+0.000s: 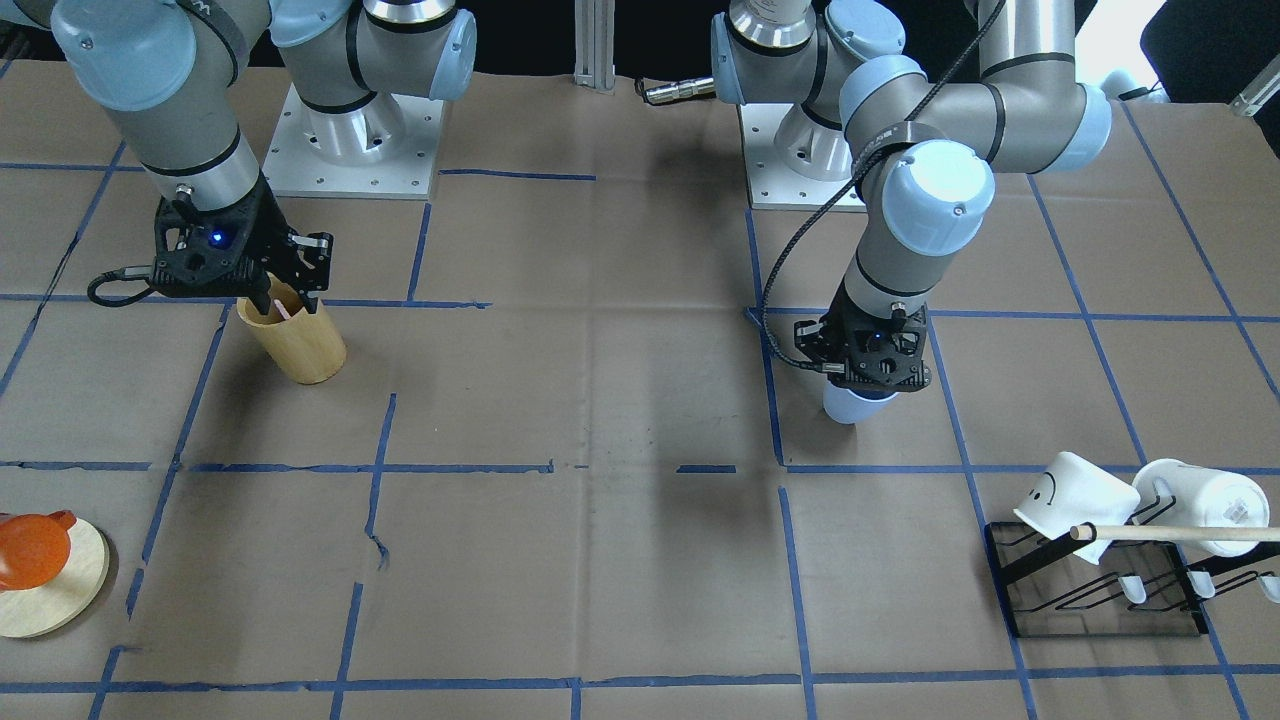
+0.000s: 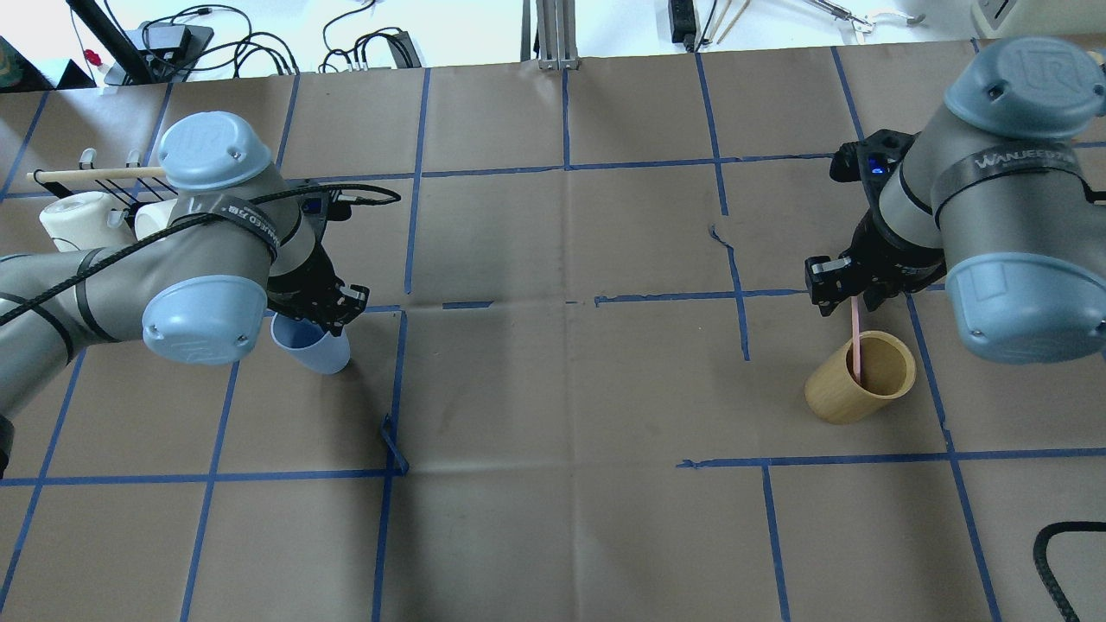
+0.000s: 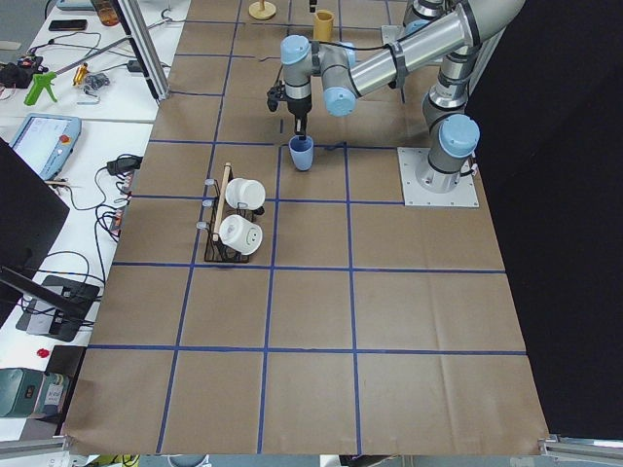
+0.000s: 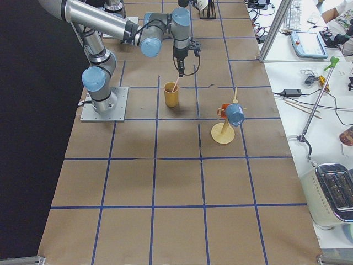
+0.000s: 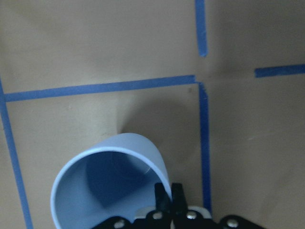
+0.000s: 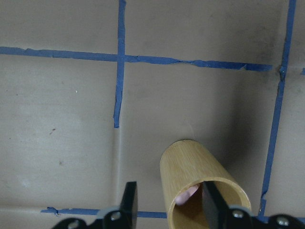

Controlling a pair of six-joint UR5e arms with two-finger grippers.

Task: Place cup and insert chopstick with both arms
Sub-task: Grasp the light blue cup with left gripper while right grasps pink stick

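Note:
My right gripper needs to put the chopstick into the light-blue cup point(image 1: 853, 404), so next it should take hold of the pale-pink chopstick by its upper end point(image 1: 282, 308).
The light-blue cup point(image 2: 313, 350) stands on the table on my left side; it also shows in the front view point(image 1: 855, 405) and the left wrist view point(image 5: 109, 183). My left gripper point(image 5: 170, 191) is shut on its rim, one finger inside and one outside. The pale-pink chopstick point(image 2: 854, 341) leans in a tan wooden cup point(image 2: 860, 380) on my right side. My right gripper point(image 6: 169, 191) is open just above that wooden cup point(image 6: 200, 191), its fingers spread either side of the stick's upper end. I cannot tell if they touch it.
A black rack point(image 1: 1100, 600) with two white mugs point(image 1: 1075, 495) and a long wooden dowel point(image 1: 1180, 532) stands near my left arm. An orange mug on a round wooden stand point(image 1: 40, 565) sits at the far left front. Both arm bases stand at the table's back.

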